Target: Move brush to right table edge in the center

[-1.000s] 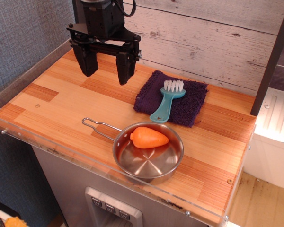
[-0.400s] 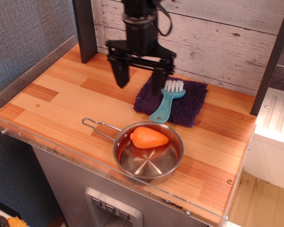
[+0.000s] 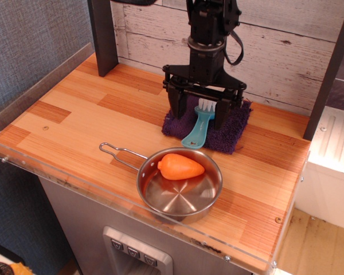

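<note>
My gripper grabs the teal brush's neck below the bristles next, to move the brush (image 3: 197, 129) to the table edge (image 3: 294, 188).
The teal brush (image 3: 197, 129) lies on a dark purple cloth (image 3: 232, 129) at the back right of the wooden table (image 3: 80, 123), white bristles pointing to the back wall, handle toward the pan. My black gripper (image 3: 199, 113) is open and stands over the brush head, one finger (image 3: 177, 106) to its left and the other finger (image 3: 222, 112) to its right. The fingertips reach down to about cloth level. Nothing is held.
A steel pan (image 3: 180, 195) with an orange carrot toy (image 3: 180, 167) in it sits near the front edge, its wire handle pointing left. A dark post (image 3: 101, 35) stands at the back left and another post (image 3: 330, 71) at the right. Clear acrylic edges the table.
My gripper has moved from the back left of the table to the right and down. It now straddles the brush head. The brush, pan and carrot have not moved.
</note>
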Robot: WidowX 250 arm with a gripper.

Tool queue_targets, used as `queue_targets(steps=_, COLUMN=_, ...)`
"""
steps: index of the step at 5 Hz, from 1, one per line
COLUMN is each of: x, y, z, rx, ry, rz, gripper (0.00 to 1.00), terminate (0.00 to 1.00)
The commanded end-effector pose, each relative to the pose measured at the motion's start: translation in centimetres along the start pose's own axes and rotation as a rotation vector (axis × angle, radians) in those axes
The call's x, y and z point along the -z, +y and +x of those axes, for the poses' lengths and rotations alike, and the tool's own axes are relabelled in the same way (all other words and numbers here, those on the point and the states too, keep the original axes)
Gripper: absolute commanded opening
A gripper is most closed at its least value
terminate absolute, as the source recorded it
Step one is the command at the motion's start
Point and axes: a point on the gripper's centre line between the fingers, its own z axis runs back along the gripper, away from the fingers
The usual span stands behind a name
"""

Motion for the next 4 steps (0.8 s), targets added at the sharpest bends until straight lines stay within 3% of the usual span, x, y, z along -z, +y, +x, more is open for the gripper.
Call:
queue_targets(steps=1, x=0.37, y=-0.43, z=0.96, rx=0.004, ry=-0.031, rz=0.010, gripper=1.00, terminate=0.00)
queue_targets(steps=2, x=0.87, y=-0.33, z=0.85, rx=0.011, ry=-0.027, rz=0.016, gripper=1.00, terminate=0.00)
queue_targets(steps=3, x=1.14, y=-0.46, z=0.73, rx=0.020, ry=-0.025, rz=0.023, gripper=0.00, terminate=0.00)
queue_targets(steps=4, x=0.76, y=-0.74, z=0.62, rx=0.023, ry=-0.026, rz=0.011, gripper=0.00, terminate=0.00)
